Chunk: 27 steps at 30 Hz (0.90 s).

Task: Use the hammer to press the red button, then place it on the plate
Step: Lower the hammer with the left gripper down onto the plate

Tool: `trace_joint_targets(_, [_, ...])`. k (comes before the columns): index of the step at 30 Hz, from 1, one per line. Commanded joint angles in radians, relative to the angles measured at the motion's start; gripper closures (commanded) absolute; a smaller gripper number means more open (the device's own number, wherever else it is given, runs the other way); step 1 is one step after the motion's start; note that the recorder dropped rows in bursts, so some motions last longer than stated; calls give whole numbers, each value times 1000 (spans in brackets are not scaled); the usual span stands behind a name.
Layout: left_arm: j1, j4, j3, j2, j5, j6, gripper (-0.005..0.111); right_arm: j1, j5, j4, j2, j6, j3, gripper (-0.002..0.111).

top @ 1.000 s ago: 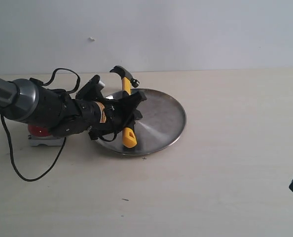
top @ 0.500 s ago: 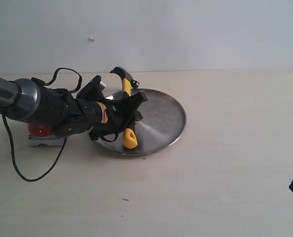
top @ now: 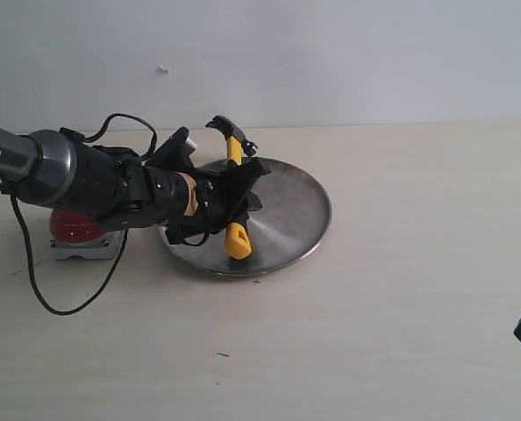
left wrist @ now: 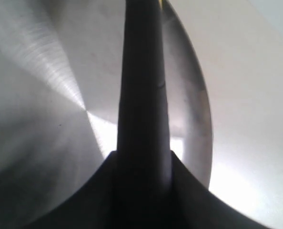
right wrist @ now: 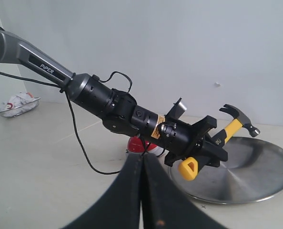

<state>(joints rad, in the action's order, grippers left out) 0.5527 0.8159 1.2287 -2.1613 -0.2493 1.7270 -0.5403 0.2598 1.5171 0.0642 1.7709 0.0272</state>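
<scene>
My left gripper is ready to open. The yellow butt of the hammer [top: 234,167] is low inside the silver plate's rim, so the hammer would lie there.
My left gripper [top: 234,197] is shut on the hammer [top: 234,167], gripping its yellow-and-black handle above the silver plate [top: 287,210]. The dark head [top: 228,128] points past the plate's far rim and the yellow butt [top: 238,242] hangs over the near side. The left wrist view shows the dark handle [left wrist: 141,95] running across the plate's brushed surface [left wrist: 36,71]. The red button [top: 76,228] on its grey base sits left of the plate, partly behind the arm. My right gripper [right wrist: 142,160] is shut and empty, off to the right; from there I see the hammer [right wrist: 232,126], plate [right wrist: 256,171] and button [right wrist: 141,144].
A black cable [top: 41,281] loops down from the left arm in front of the button. The pale wall stands close behind the plate. A crumpled white and red thing [right wrist: 15,104] lies far off in the right wrist view.
The left gripper has shifted slightly right and up with the hammer, carrying it further over the plate. More of the red button shows behind the arm. The right gripper has not moved.
</scene>
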Motion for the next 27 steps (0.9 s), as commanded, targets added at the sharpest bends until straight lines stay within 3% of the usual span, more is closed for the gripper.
trace_joint_targets(1, [6,18,15,20,-7,-1,88,5,2,3,-6,-9,-1,108])
trace_joint_targets(27, [6,21,15,20,-8,27,88,5,4,3,-6,-9,-1,108])
